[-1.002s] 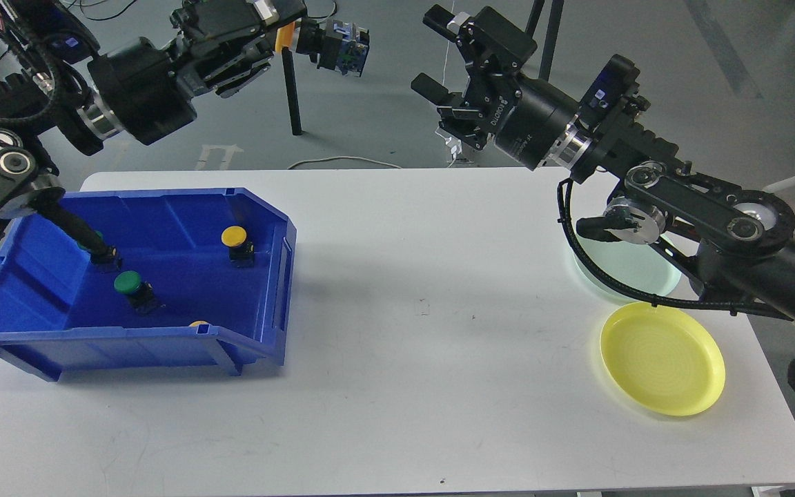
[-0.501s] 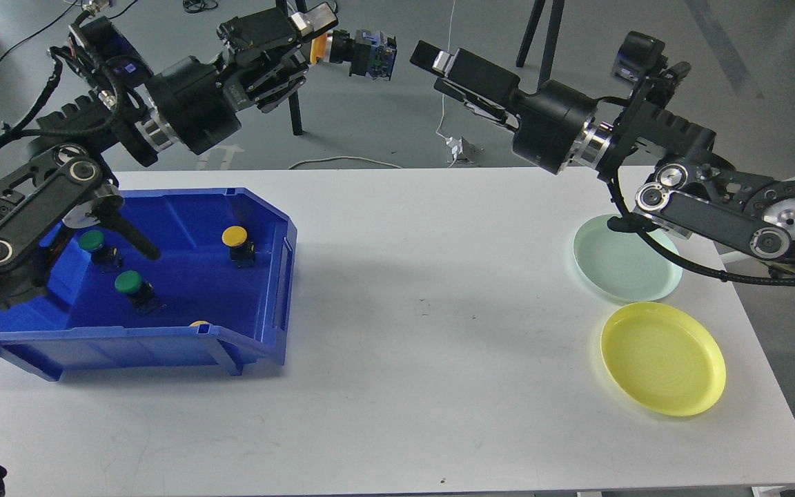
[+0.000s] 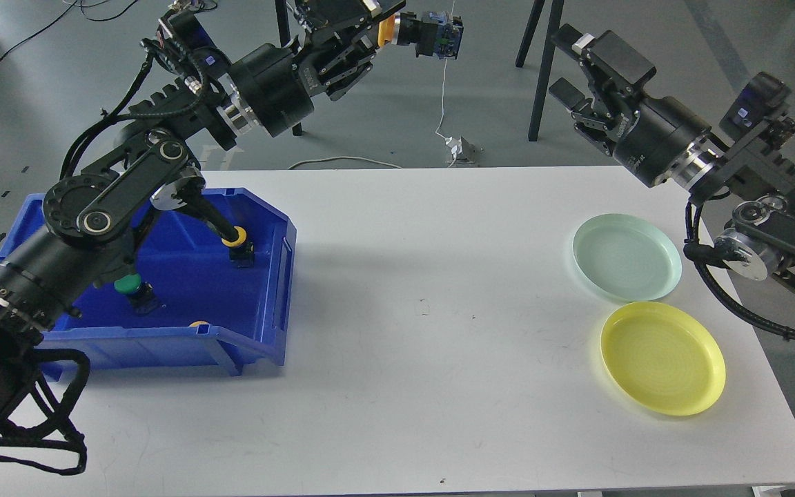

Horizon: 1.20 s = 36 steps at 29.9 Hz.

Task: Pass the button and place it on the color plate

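My left gripper's fingers already cover the yellow cap. My right gripper should next grab the yellow-capped button by its exposed body end (image 3: 444, 34).
My left gripper (image 3: 385, 27) is shut on a yellow-capped button (image 3: 425, 32) with a black and blue body, held high above the table's far edge. My right gripper (image 3: 566, 65) is open and empty, to the right of the button with a gap between them. The yellow plate (image 3: 662, 358) lies at the front right of the white table, and the pale green plate (image 3: 626, 256) lies just behind it. Both plates are empty.
A blue bin (image 3: 163, 338) at the left holds a yellow button (image 3: 234, 238), a green button (image 3: 128, 284) and another yellow one (image 3: 199, 323) at its front wall. My left arm crosses above the bin. Black stand legs (image 3: 541, 76) rise behind the table.
My left gripper has carried the button to the right. My right gripper has pulled back to the right and turned, its fingers now spread toward the button.
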Each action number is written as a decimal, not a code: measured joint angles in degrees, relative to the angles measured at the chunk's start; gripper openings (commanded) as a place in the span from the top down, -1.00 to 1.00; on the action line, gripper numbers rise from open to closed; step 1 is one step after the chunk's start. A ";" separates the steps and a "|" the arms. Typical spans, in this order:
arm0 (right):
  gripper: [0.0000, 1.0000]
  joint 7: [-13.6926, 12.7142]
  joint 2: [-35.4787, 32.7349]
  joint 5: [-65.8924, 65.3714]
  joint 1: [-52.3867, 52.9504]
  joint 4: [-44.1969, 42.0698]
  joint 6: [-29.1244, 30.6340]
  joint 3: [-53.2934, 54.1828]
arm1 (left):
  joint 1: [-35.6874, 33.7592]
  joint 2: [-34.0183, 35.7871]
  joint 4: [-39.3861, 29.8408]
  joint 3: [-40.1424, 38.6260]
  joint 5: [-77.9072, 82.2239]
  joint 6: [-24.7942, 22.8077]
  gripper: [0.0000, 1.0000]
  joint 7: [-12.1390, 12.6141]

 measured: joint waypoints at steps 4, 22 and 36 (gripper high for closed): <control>-0.94 0.00 1.33 9.84 -4.26 0.28 2.15 3.54 | -0.09 -2.33 1.79 0.57 0.37 0.00 0.40 0.00; -0.88 0.00 11.91 13.10 -10.78 4.34 4.92 7.02 | -0.09 -6.16 6.14 6.93 -0.18 0.00 0.40 0.00; -0.63 0.00 15.53 13.00 -10.10 4.30 3.96 8.18 | 0.04 -6.17 6.14 7.25 -0.24 0.00 0.40 0.00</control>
